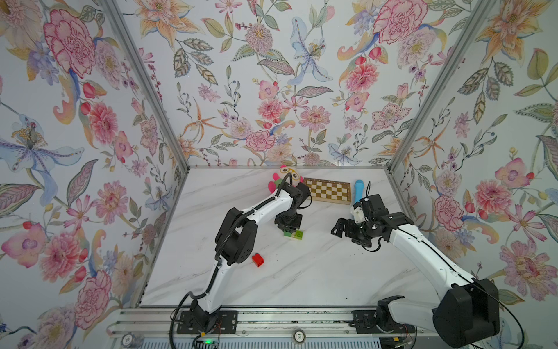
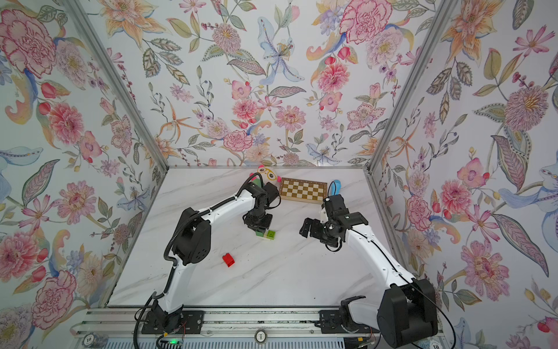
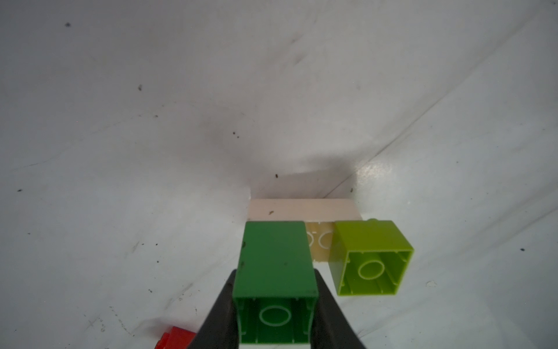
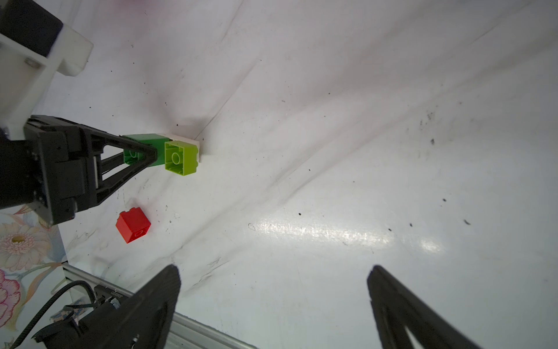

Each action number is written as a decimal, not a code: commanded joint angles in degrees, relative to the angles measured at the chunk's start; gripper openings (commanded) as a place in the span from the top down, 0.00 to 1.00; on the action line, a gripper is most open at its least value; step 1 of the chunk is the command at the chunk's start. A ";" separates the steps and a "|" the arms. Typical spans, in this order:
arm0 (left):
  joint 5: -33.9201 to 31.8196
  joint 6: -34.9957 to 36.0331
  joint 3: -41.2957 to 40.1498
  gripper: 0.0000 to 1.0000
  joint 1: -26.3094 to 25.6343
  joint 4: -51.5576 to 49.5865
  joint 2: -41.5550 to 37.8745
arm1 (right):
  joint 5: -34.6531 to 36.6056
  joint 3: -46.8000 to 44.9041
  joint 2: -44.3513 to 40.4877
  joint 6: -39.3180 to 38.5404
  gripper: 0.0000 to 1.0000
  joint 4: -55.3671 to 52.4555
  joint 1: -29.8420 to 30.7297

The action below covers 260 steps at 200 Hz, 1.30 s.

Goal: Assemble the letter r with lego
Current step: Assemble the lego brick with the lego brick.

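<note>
My left gripper should open now. The held brick's lower edge [image 3: 275, 223] is flush against the cream brick [image 3: 302, 209], so the dark green brick would stay seated if I let go.
My left gripper [image 3: 274, 273] is shut on the dark green brick [image 3: 276, 260], one finger on each side, low over the table's middle. That brick joins a cream brick [image 3: 302, 209], and a lime green brick [image 3: 371, 260] sits on the same cream brick beside it, hollow undersides facing the wrist camera. In both top views the group shows under the left gripper [image 1: 288, 231], dark green [image 1: 287, 233] next to lime [image 1: 298, 234]. A red brick [image 1: 257, 260] lies loose nearer the front left. My right gripper [image 1: 338, 228] hovers open and empty to the right of the group.
A wooden chessboard [image 1: 328, 190], a plush toy [image 1: 287, 175] and a blue object [image 1: 358, 190] lie along the back wall. Floral walls close in the marble table on three sides. A metal rail [image 1: 271, 320] runs along the front edge.
</note>
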 commanded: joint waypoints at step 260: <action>-0.07 1.41 6.05 0.56 1.68 -0.20 4.32 | 1.34 -0.33 -3.92 1.57 0.01 -2.68 -0.47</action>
